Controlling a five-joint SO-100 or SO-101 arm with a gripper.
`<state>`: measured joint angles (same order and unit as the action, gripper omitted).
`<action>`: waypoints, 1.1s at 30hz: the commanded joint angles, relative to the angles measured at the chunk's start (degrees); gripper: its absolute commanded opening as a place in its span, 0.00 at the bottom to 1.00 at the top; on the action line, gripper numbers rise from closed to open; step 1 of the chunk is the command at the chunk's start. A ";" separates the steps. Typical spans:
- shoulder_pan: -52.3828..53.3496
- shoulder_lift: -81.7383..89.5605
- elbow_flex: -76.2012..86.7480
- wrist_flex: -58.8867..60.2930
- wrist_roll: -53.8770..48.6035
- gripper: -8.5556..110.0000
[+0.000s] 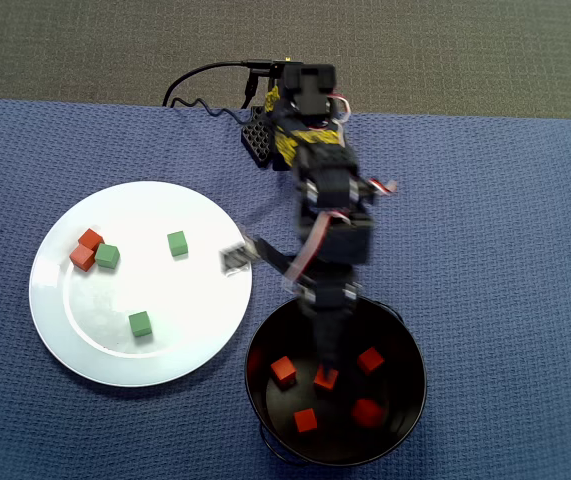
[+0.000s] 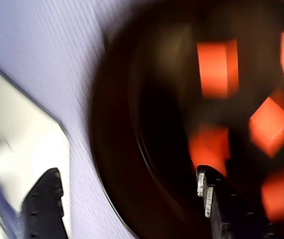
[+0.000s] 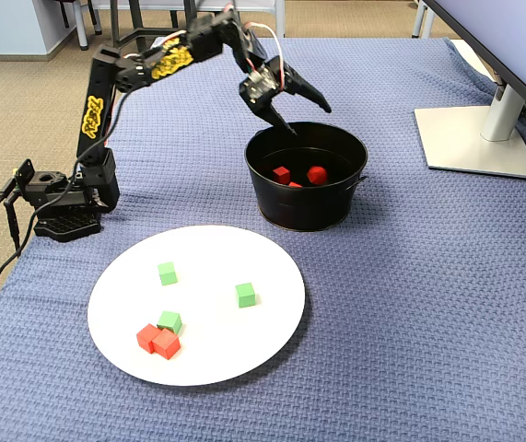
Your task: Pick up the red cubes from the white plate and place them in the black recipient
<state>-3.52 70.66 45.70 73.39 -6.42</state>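
The gripper will next grab a red cube from the white plate (image 1: 200, 345) by the cube's opposite sides, and that cube then goes into the black recipient.
My gripper (image 1: 280, 315) (image 3: 309, 121) hangs open over the far rim of the black pot (image 1: 405, 345) (image 3: 304, 207). In the wrist view the gripper (image 2: 127, 173) has its jaws wide apart, with nothing between them. One finger is over the cloth on the monitor stand's side and the other over the pot. Several red cubes (image 1: 283, 370) (image 2: 217, 67) (image 3: 282, 173) lie on the pot's floor. Two more red cubes (image 1: 85, 250) (image 3: 157, 340) sit touching each other on the white plate (image 1: 200, 345) (image 3: 263, 345), at its left in the overhead view.
Three green cubes (image 1: 176, 243) (image 1: 140, 323) (image 1: 107, 256) lie on the plate, one of them against the red pair. A monitor stand (image 3: 474, 138) stands at the far right of the blue cloth. The arm's base (image 3: 69, 207) and its cable (image 1: 205, 90) are at the table's edge.
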 commanded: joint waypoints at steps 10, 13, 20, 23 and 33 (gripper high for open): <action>41.04 12.74 17.58 -2.90 -14.85 0.25; 46.58 11.51 23.03 -3.87 -18.54 0.23; 55.63 5.62 26.02 -5.71 -23.20 0.25; 58.62 1.76 25.93 -5.80 -23.38 0.26; 62.93 -11.95 14.59 -1.76 -22.15 0.26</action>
<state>58.36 59.33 66.27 68.82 -28.92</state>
